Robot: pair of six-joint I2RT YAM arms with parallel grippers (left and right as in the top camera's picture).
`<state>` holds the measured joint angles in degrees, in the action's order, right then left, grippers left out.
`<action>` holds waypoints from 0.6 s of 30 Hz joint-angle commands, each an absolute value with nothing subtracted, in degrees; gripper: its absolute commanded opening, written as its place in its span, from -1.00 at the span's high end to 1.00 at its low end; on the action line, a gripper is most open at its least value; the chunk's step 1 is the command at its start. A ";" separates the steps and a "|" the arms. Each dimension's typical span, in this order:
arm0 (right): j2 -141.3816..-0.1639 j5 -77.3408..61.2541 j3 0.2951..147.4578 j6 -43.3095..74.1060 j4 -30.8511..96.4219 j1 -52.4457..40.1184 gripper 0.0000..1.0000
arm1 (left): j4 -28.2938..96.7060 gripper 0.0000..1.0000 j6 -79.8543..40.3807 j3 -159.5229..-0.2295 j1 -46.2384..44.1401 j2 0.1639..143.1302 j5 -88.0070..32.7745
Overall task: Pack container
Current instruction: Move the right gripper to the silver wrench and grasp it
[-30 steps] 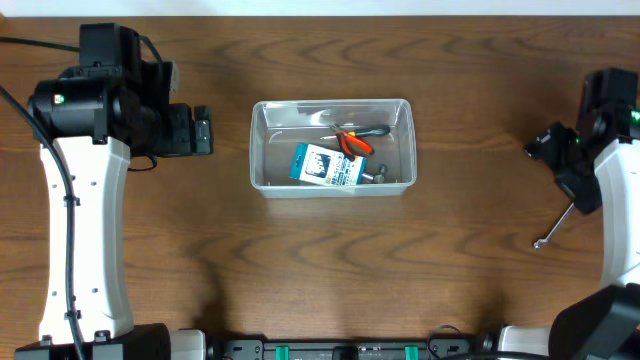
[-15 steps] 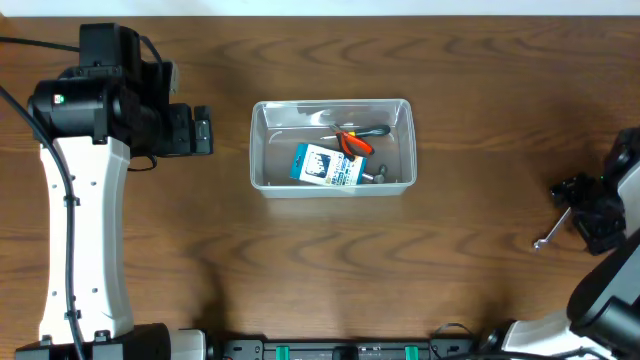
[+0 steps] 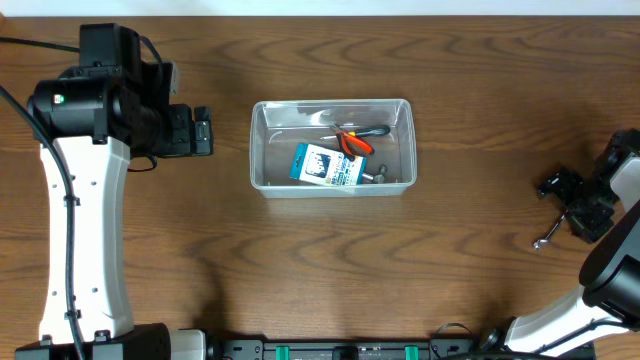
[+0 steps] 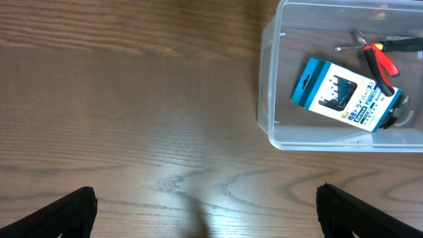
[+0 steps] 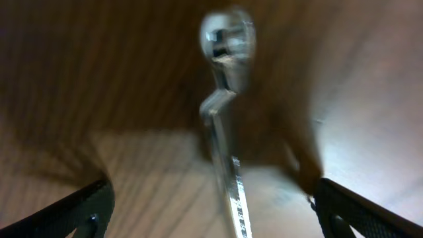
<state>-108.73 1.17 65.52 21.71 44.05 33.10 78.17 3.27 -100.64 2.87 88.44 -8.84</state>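
Note:
The two gripper fingers meet their shadows on the tabletop on either side of the wrench's narrow handle [image 3: 558, 224] [image 5: 230, 178], so the right gripper needs to close on the silver wrench.
The clear plastic container [image 3: 258, 150] stands mid-table and holds a blue-and-white box [image 3: 325, 166], red-handled pliers [image 3: 352, 141] and a small metal piece [image 3: 380, 175]. My left gripper [image 3: 203, 131] is open and empty, left of the container. In the left wrist view the container [image 4: 268, 99], box [image 4: 344, 96] and pliers [image 4: 383, 59] sit ahead of the open left gripper [image 4: 211, 225]. My right gripper [image 3: 572, 205] is at the far right, low over a silver wrench [image 3: 545, 238]. In the blurred right wrist view the wrench [image 5: 225, 132] lies between the open right gripper's [image 5: 215, 218] fingers [image 5: 73, 211], untouched.
The wooden table [image 3: 330, 270] runs to a pale far edge at the top. The left arm's white link [image 3: 85, 230] stretches along the left side. The right arm's base sits at the bottom right corner.
My right arm has swung from the far right toward the front, bringing its gripper down over the wrench. The left arm and the container's contents have not moved.

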 commanded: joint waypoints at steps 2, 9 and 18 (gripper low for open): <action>-112.51 -0.91 64.77 19.03 43.29 33.23 -0.99 | 78.39 -0.96 3.88 -100.49 2.74 88.33 -9.02; -113.82 -0.95 64.53 19.05 43.27 33.26 -0.72 | 78.39 -0.96 3.86 -100.49 2.74 88.33 -9.02; -113.82 -0.93 64.42 19.07 44.60 33.26 0.14 | 78.61 -0.96 3.86 -100.49 2.74 88.33 -9.02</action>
